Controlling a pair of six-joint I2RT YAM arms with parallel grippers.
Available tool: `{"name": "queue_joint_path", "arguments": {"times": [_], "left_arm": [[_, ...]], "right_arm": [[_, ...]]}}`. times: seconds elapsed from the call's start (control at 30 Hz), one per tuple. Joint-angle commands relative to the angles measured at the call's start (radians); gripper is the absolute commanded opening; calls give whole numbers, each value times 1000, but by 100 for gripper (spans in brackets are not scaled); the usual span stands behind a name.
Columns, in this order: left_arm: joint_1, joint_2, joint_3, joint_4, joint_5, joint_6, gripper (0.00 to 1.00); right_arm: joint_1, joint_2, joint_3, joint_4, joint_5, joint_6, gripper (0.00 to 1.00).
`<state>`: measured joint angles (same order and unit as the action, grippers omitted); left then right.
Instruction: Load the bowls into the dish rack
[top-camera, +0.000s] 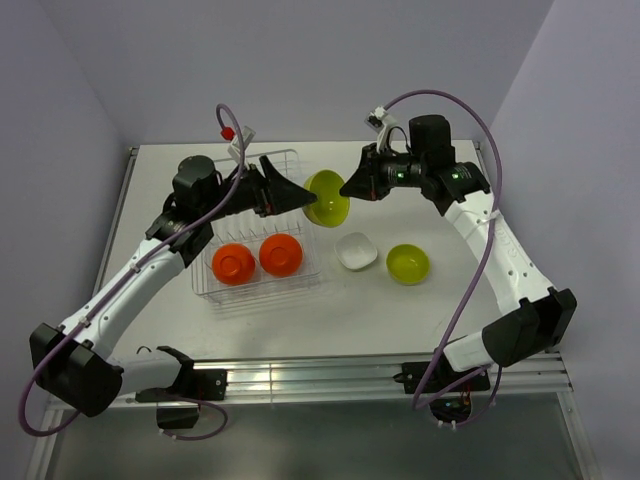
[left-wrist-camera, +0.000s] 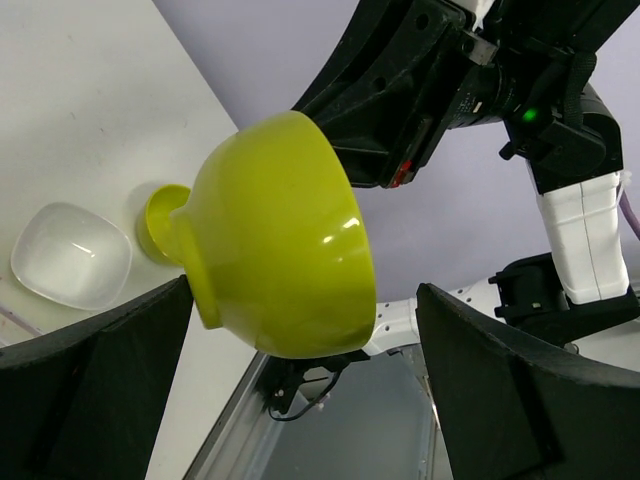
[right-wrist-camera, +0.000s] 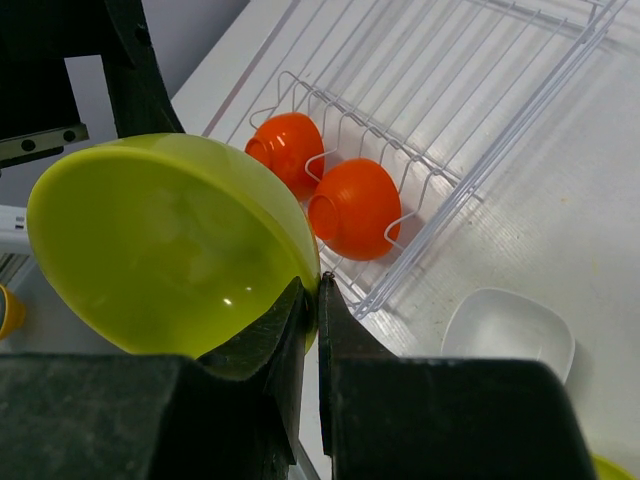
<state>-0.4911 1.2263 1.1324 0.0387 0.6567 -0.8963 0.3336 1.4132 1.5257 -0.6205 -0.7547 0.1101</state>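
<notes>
My left gripper takes hold of the lime green bowl (left-wrist-camera: 280, 240) between its foot (left-wrist-camera: 197, 275) and its rim next, to load it into the rack's free rows.
My right gripper (top-camera: 347, 188) is shut on the rim of a lime green bowl (top-camera: 328, 197) and holds it in the air just right of the dish rack (top-camera: 300, 160). In the right wrist view the fingers (right-wrist-camera: 345, 380) pinch that bowl's (right-wrist-camera: 170, 240) rim. My left gripper (top-camera: 305, 200) is open, with its jaws on either side of the same bowl (left-wrist-camera: 280, 240) and not closed on it. Two orange-red bowls (top-camera: 233, 263) (top-camera: 281, 255) stand in the rack's front row. A white bowl (top-camera: 357, 250) and a second green bowl (top-camera: 408, 263) sit on the table to the right.
The wire rack's (right-wrist-camera: 450, 90) back rows hold nothing. The white bowl (left-wrist-camera: 70, 255) and the second green bowl (left-wrist-camera: 160, 220) lie below the held one. The two arms meet nose to nose over the rack's right edge. Walls close in the table at the back and sides.
</notes>
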Motion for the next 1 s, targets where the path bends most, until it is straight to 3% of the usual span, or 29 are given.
{"name": "queue_joint_path", "arguments": {"times": [0.0,0.37,0.73,0.83,0.93,0.97], "left_arm": [[-7,1,-11,69,12,-26,99],[-17,19,-13,24,11,-16,100],[-18,33,-36,44,24,-44,80],[-18,41,-37,44,26,-49,65],[-17,42,-42,49,21,-47,40],[-17,42,-43,50,18,-46,24]], "right_arm": [[16,13,56,27,8,-15,0],[28,21,70,24,20,-21,0],[36,13,60,22,71,-24,0],[47,10,56,22,74,-32,0],[53,7,47,21,75,-36,0],[53,9,42,18,72,-38,0]]}}
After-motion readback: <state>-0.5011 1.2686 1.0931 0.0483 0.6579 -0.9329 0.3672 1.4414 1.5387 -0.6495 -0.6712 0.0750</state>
